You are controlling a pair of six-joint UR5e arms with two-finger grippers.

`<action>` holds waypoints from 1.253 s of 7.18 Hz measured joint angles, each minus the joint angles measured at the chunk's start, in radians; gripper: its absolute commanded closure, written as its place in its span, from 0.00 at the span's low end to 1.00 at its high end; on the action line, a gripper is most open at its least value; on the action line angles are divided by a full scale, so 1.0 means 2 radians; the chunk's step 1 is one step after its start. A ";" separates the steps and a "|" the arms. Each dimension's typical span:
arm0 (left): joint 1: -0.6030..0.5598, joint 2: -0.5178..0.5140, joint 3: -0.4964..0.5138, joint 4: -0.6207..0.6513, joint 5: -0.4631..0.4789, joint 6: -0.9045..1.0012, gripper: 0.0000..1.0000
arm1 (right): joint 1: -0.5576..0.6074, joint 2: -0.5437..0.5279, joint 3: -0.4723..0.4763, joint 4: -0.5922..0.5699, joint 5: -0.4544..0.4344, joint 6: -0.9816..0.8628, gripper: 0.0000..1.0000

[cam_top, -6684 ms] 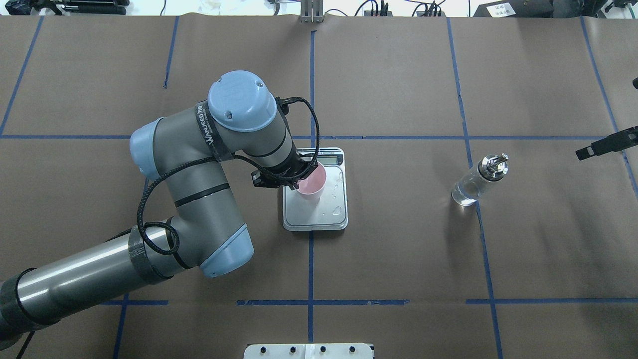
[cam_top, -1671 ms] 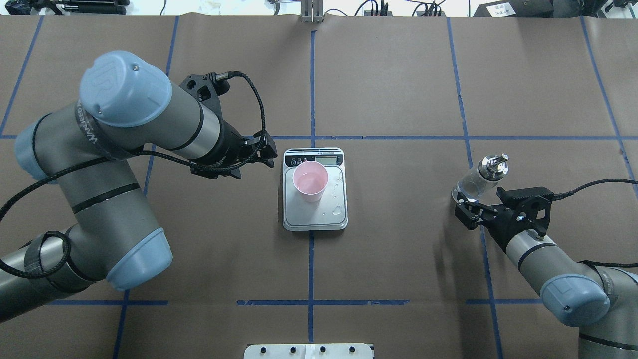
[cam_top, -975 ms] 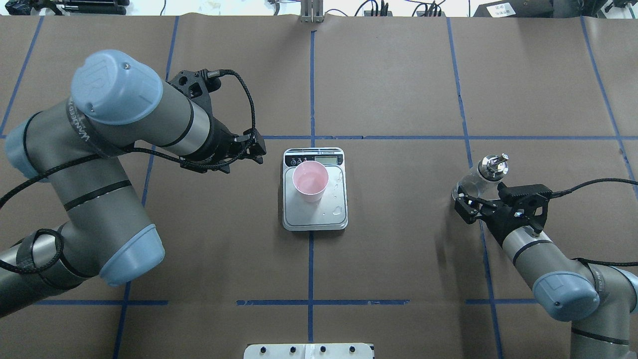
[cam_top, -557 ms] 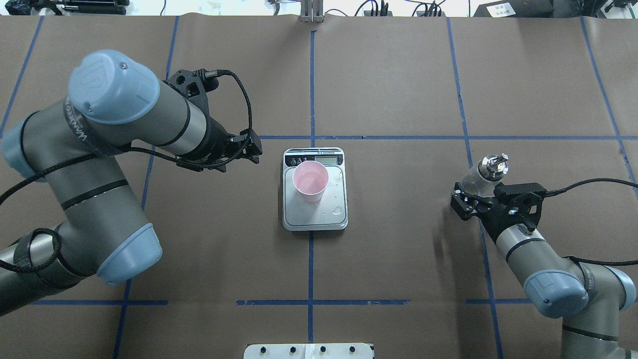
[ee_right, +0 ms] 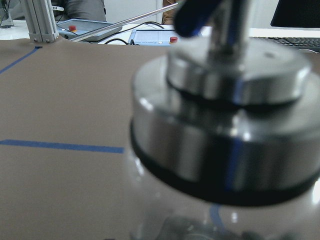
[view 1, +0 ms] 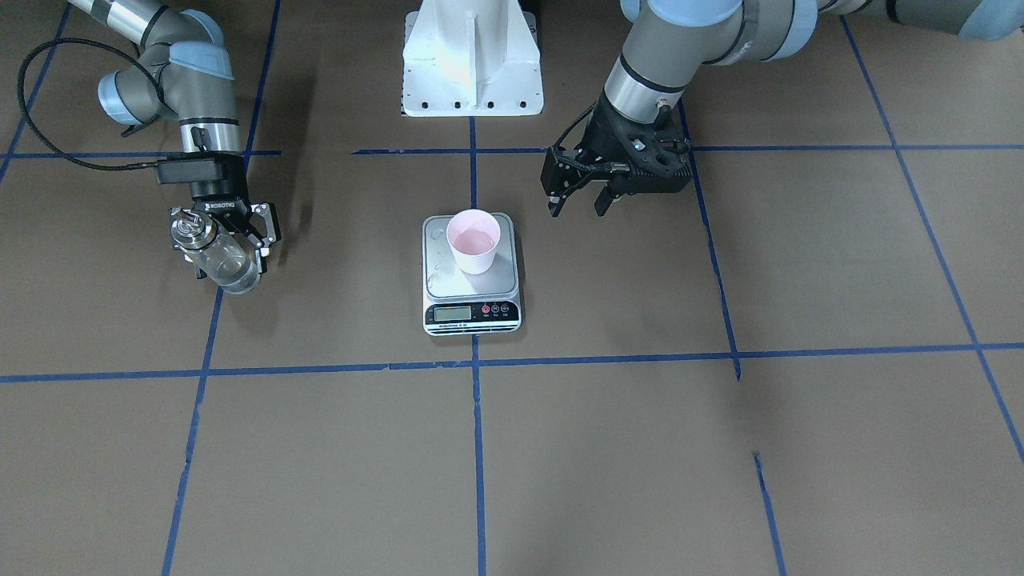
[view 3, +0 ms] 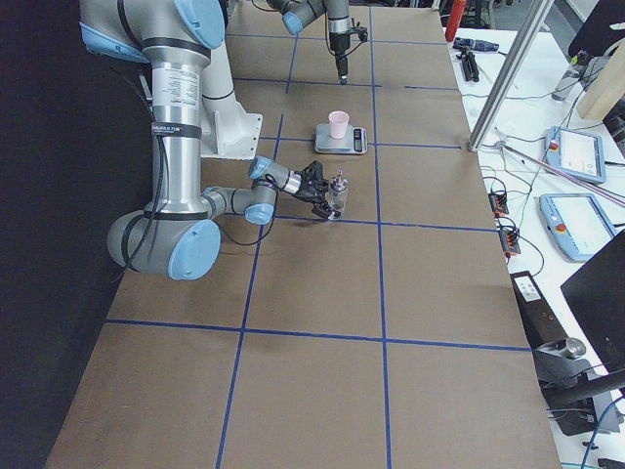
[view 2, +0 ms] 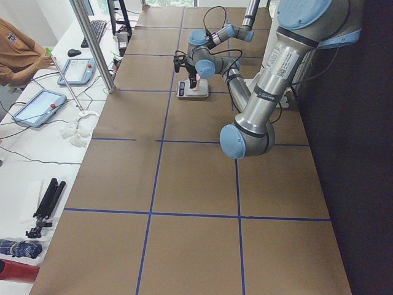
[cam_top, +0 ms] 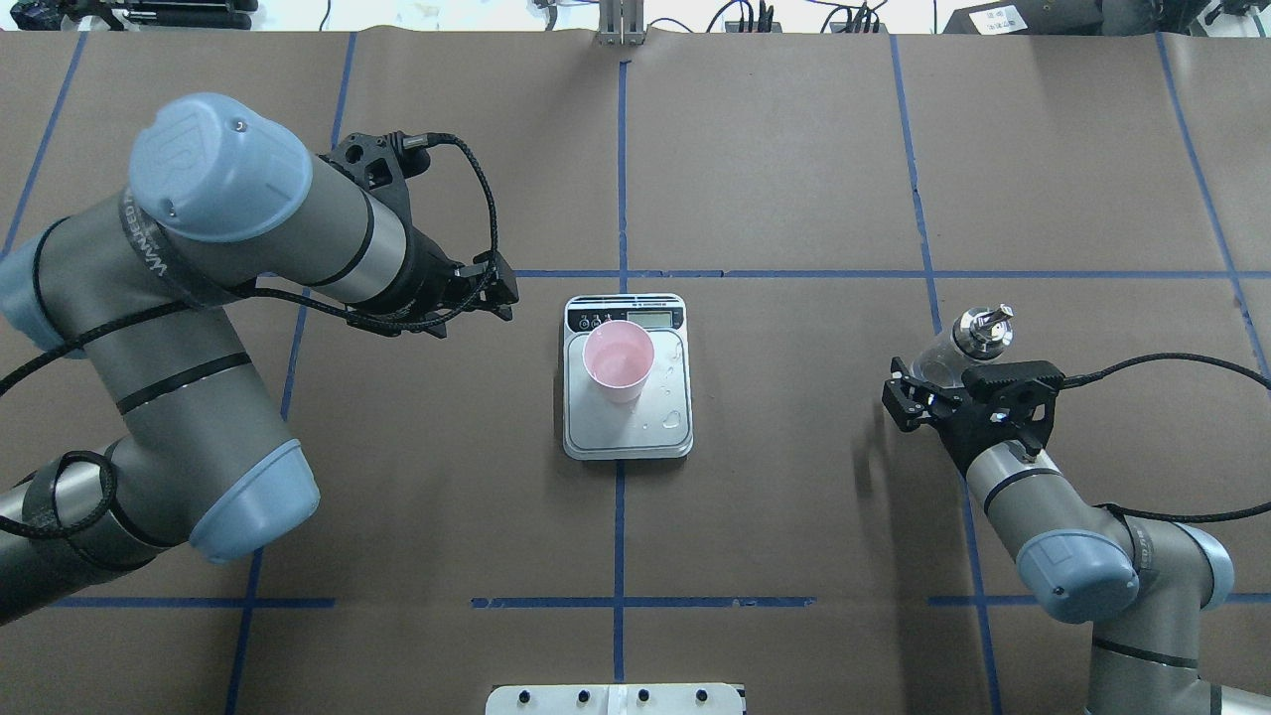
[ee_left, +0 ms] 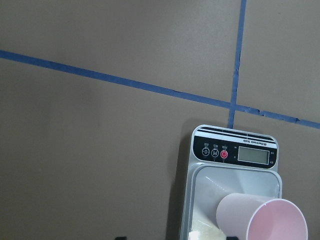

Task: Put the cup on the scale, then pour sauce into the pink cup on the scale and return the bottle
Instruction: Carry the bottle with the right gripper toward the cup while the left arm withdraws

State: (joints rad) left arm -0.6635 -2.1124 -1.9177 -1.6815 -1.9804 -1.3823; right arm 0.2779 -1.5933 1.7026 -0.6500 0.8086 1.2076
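I should grab the glass bottle by its clear body (view 1: 226, 259) with my right gripper next. Then it can pour sauce into the pink cup (view 1: 474, 240).
The pink cup (view 1: 474, 240) stands upright on the scale (view 1: 472, 314), also seen in the overhead view (cam_top: 618, 359) and low in the left wrist view (ee_left: 262, 220). My left gripper (view 1: 576, 200) is open and empty, hovering beside the scale on my left (cam_top: 501, 293). The glass bottle (view 1: 224, 260) with its silver pourer cap (cam_top: 981, 330) stands on the table at my right and holds clear liquid. My right gripper (view 1: 232, 248) is open, with a finger on either side of the bottle body. The cap fills the right wrist view (ee_right: 225, 140).
Water drops lie on the scale's platform (cam_top: 667, 417). The white robot base (view 1: 472, 56) is at the table's near edge. Blue tape lines cross the brown table cover. Tablets and cables lie on the side bench (view 2: 37, 107).
My left gripper let go of the cup on the scale and drew back to the left. My right arm came in and slid its open jaws around the bottle.
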 measured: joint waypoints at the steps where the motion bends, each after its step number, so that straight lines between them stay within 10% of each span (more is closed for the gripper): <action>1: 0.000 0.002 0.000 0.000 0.000 0.000 0.27 | 0.001 0.000 0.000 0.000 0.000 0.000 0.91; 6: -0.032 0.055 -0.027 0.002 -0.001 0.092 0.29 | 0.008 0.002 0.028 0.019 0.002 -0.008 1.00; 9: -0.086 0.159 -0.054 -0.001 -0.001 0.235 0.32 | 0.010 0.043 0.077 -0.091 0.007 -0.020 1.00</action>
State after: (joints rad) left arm -0.8361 -1.7942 -2.0258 -1.6825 -1.9829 -0.9125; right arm 0.2988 -1.5070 1.8569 -0.8329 0.8219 1.1676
